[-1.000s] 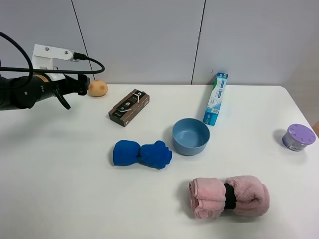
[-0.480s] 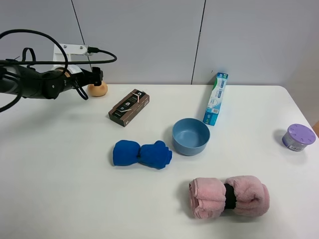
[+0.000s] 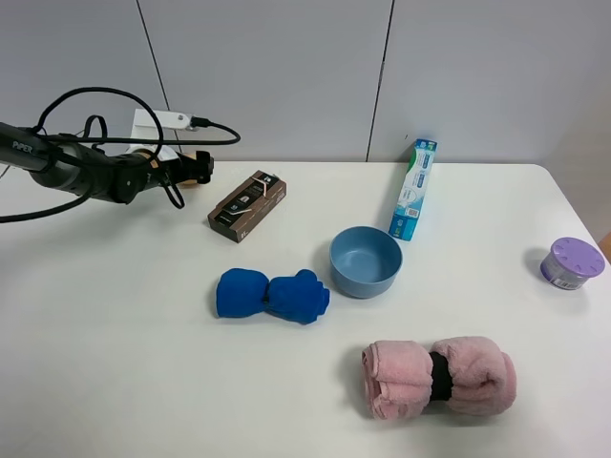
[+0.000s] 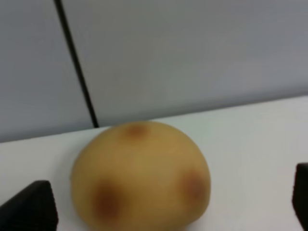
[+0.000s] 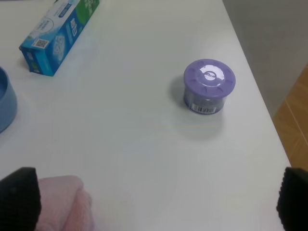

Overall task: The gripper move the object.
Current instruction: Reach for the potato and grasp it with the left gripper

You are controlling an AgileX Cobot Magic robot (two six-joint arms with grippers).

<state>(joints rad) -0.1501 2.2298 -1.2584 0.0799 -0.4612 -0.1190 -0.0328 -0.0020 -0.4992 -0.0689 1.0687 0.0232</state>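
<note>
The orange-tan potato should be grabbed by its rounded body point(image 3: 191, 181) point(image 4: 140, 175) next. My left gripper can then move it.
The object is a round orange-tan potato point(image 4: 139, 175) with reddish blotches, resting on the white table at its far left, by the wall. My left gripper point(image 3: 194, 167) is open at the potato, with one dark fingertip point(image 4: 30, 208) on each side and a gap between them and the potato. In the exterior high view the fingers mostly hide the potato. My right gripper point(image 5: 154, 204) is open and empty above the table's right side and does not show in the exterior high view.
A brown box point(image 3: 247, 205) lies just right of the left gripper. A blue cloth point(image 3: 272, 294), blue bowl point(image 3: 366, 260), toothpaste box point(image 3: 413, 188) and pink rolled towel point(image 3: 438, 375) lie mid-table. A purple lidded container point(image 3: 571, 263) stands near the right edge point(image 5: 209, 85).
My left arm has swung right and lowered, and its open fingers now stand on both sides of the potato. The potato and the other things have not moved.
</note>
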